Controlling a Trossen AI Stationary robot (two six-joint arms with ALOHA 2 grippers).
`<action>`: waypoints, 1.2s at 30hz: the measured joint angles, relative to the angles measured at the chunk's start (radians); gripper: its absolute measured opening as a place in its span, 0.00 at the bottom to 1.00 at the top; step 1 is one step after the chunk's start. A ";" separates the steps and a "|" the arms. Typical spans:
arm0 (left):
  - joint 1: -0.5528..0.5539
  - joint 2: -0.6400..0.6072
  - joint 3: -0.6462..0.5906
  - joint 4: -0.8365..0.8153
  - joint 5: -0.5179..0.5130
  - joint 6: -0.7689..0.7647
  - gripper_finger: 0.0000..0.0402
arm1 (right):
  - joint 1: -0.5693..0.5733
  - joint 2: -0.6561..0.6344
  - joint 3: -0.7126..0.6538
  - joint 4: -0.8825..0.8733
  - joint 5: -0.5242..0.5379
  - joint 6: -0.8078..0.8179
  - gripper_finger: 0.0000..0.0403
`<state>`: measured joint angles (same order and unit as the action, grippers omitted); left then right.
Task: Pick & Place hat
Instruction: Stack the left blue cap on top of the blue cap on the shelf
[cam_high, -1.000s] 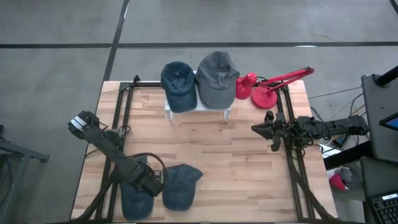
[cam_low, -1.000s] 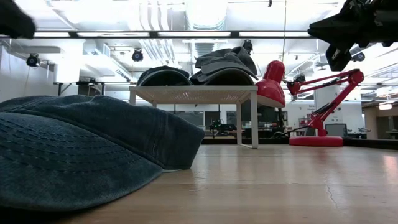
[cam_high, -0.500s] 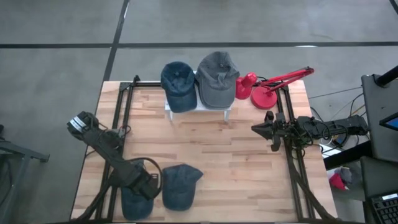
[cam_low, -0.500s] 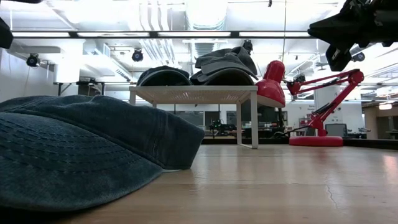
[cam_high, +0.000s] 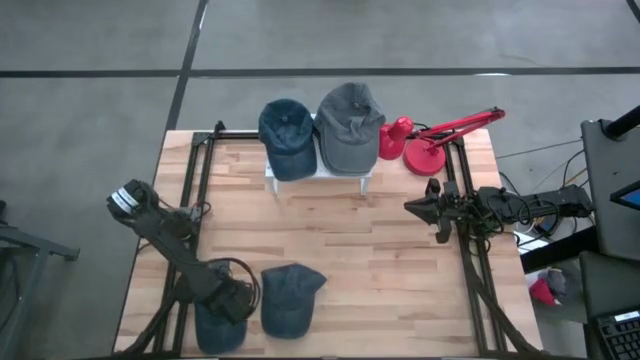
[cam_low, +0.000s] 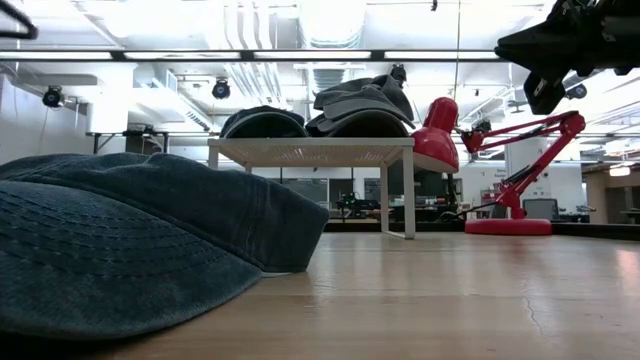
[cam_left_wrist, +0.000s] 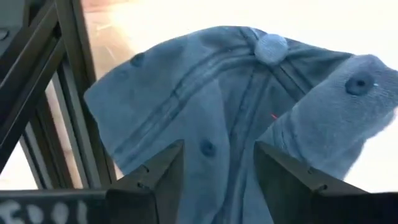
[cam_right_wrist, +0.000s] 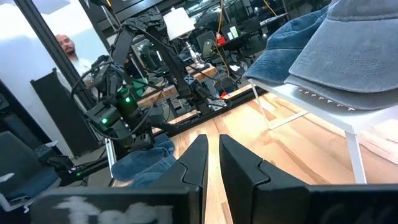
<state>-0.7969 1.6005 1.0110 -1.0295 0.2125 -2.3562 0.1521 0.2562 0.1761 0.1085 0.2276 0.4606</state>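
My left gripper grabs the blue hat by its top's seam fold (cam_left_wrist: 233, 158) next. Then my left gripper sets the hat on the white shelf.
Two blue denim hats lie crown-up by the table's near edge: one (cam_high: 290, 298) free, the other (cam_high: 213, 325) partly under my left gripper (cam_high: 228, 300). In the left wrist view that hat (cam_left_wrist: 205, 106) fills the picture with its top button (cam_left_wrist: 272, 47). The open left gripper (cam_left_wrist: 217, 171) stands over its crown, pointing down. The neighbouring hat (cam_left_wrist: 348, 118) lies close beside it, with a narrow gap between. One blue hat (cam_low: 130, 250) fills the low view's left. My right gripper (cam_high: 425, 208) waits shut and raised at the table's right side. My left gripper stands open above the crown (cam_left_wrist: 208, 146) of the blue hat, one finger on either side, coming from above. Whether the fingertips touch the cloth, I cannot tell. The hat lies flat on the table.
A white shelf (cam_high: 345, 178) at the far edge carries a dark blue hat (cam_high: 288, 135) and a grey hat (cam_high: 350, 125). A red desk lamp (cam_high: 425, 150) stands to its right. Black frame rails (cam_high: 195, 190) run along both table sides. Bare wood lies in the middle.
My left gripper has moved a little toward the table's near edge, over the blue hat there. The hats have stayed in place.
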 joint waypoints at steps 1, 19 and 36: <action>-0.002 0.000 -0.013 0.015 0.000 -0.001 0.49 | 0.000 0.000 0.000 0.000 0.000 0.000 0.10; 0.002 -0.006 -0.307 0.455 -0.060 0.037 0.41 | 0.000 0.000 0.000 0.001 0.001 0.011 0.10; 0.008 -0.003 -0.294 0.386 -0.112 0.077 0.03 | 0.000 0.000 0.000 0.001 0.002 0.011 0.10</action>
<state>-0.7891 1.5980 0.7169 -0.6434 0.1007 -2.2791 0.1521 0.2562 0.1761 0.1096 0.2298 0.4717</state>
